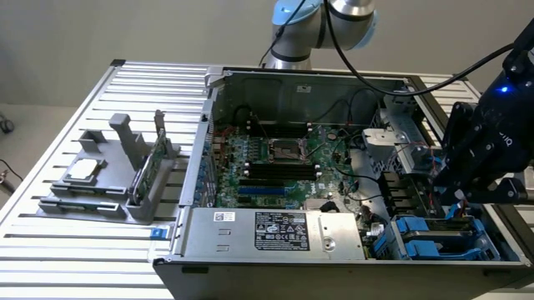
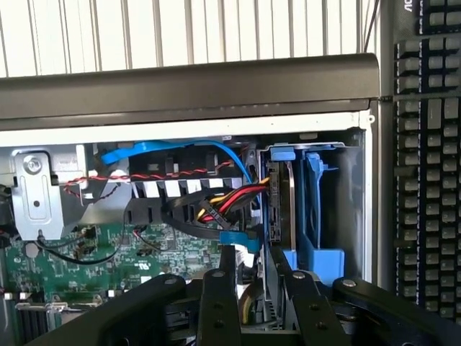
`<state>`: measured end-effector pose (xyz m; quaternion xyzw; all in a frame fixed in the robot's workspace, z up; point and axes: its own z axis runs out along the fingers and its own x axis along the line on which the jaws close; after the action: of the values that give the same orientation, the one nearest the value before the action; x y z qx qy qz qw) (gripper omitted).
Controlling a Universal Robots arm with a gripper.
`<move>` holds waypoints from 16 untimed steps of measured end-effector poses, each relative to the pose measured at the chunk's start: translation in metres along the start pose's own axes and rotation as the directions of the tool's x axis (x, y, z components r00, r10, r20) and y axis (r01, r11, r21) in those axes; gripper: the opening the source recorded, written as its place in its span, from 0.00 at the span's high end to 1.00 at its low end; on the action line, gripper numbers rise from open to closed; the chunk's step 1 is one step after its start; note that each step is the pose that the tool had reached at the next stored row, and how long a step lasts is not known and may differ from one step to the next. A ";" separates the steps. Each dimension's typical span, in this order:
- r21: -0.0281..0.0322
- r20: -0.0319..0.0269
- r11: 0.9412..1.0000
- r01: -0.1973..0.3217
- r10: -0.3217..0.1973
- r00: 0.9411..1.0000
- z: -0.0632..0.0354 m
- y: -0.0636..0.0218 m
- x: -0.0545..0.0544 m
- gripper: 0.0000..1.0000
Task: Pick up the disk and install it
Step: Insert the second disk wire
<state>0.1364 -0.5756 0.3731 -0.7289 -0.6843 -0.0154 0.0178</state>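
The disk [image 1: 411, 224] already sits in the drive cage [image 1: 477, 245], so my gripper should next work at the disk's connector end, where the second disk wire needs to go in.
The disk [image 2: 281, 209] stands on edge in the blue drive cage at the corner of the open computer case [image 1: 276, 75], its blue carrier tab [image 2: 283, 153] showing at the end. In the exterior view the blue carriers [image 1: 426, 234] sit at the case's lower right. My gripper [image 2: 253, 263] hangs just in front of the disk's near edge. Its two black fingers [image 2: 220, 303] are spread apart with nothing between them, and cables show through the gap. In the exterior view the gripper [image 1: 463, 197] reaches down into the case right above the cage.
A bundle of red, yellow and blue cables [image 2: 216, 205] runs beside the cage. The motherboard [image 1: 276, 162] and power supply [image 1: 276, 231] occupy the case. A grey rack [image 1: 109, 181] on the exterior view's left holds a square chip and a green card. A keyboard [image 2: 425, 158] lies outside the case.
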 end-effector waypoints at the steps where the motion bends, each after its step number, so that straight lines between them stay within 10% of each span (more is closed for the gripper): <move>1: -0.002 0.000 1.000 0.000 0.000 1.000 0.0010 0.0001 0.000 0.68; 16: -0.029 0.006 1.000 0.001 -0.001 1.000 0.0120 0.0007 0.000 0.76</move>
<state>0.1371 -0.5753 0.3611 -0.7286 -0.6845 -0.0229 0.0051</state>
